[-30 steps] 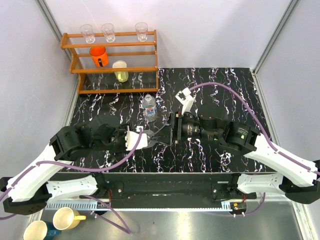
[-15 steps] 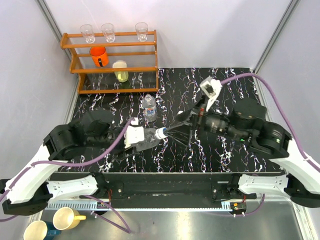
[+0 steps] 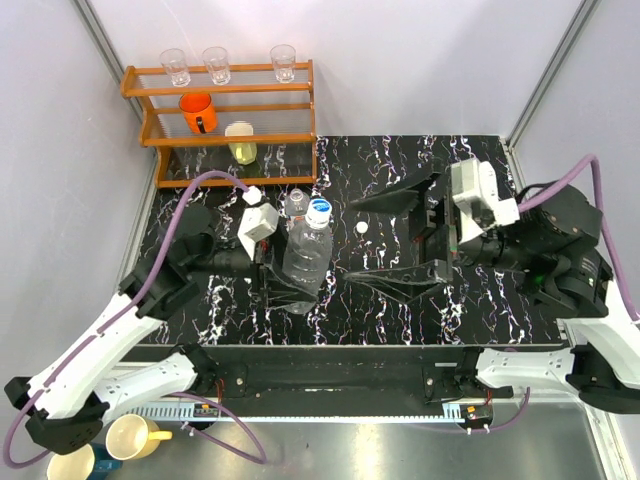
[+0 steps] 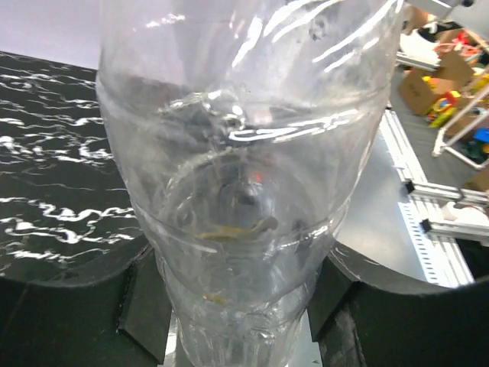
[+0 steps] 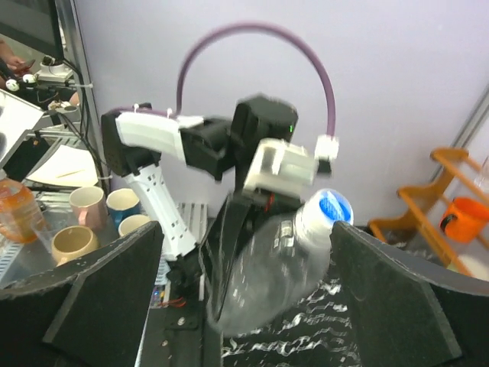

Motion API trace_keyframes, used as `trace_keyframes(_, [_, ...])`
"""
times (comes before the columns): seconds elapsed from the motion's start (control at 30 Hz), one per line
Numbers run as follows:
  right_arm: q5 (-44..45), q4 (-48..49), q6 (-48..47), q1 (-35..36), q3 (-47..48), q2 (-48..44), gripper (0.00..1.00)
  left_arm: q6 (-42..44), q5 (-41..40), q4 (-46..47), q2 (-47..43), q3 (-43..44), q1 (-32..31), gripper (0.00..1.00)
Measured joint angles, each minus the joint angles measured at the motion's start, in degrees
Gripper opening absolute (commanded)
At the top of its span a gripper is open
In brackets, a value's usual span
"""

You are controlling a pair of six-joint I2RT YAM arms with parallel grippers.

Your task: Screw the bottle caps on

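Note:
Next, my right gripper grips the white and blue bottle cap (image 3: 318, 210) by its sides to screw it onto the held bottle.
My left gripper (image 3: 290, 270) is shut on the wide clear bottle (image 3: 305, 255), which tilts up with a white and blue bottle cap (image 3: 318, 210) on its neck. In the left wrist view the bottle (image 4: 244, 191) fills the frame between my fingers (image 4: 145, 306). A smaller bottle (image 3: 297, 203) stands just behind it with an open neck. A loose white cap (image 3: 362, 228) lies on the table. My right gripper (image 3: 392, 236) stands wide open to the right of the held bottle, apart from it. In the right wrist view the bottle (image 5: 275, 283) and its cap (image 5: 328, 208) show beyond the gripper (image 5: 244, 294).
A wooden rack (image 3: 225, 140) at the back left holds three clear glasses, an orange cup (image 3: 197, 112) and a yellow cup (image 3: 241, 142). Two mugs (image 3: 135, 436) sit below the table's near edge at the left. Grey walls close in both sides.
My right gripper has opened off the cap and drawn back to the right. My left arm has swung the bottle from lying sideways to nearly upright, higher above the table.

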Motion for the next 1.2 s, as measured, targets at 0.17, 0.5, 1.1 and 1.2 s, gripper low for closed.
trace_keyframes(0.17, [-2.23,1.18,-4.13,-0.02,3.26,4.44,1.0,-5.7,4.87,10.71,-0.07,-6.43,0.11,0.54])
trace_keyframes(0.5, [-4.72,0.76,-4.48,-1.53,8.09,10.86,1.0,-5.38,13.14,19.61,-4.0,-9.03,0.15,0.54])
trace_keyframes(1.1, [-25.07,4.09,6.34,-5.03,9.7,18.34,0.91,-2.29,15.1,20.68,-5.16,-12.31,0.42,0.54])
trace_keyframes(1.2, [-26.84,5.46,7.56,-5.16,9.62,18.38,0.85,-2.38,15.08,21.42,-5.33,-12.44,0.66,0.54])
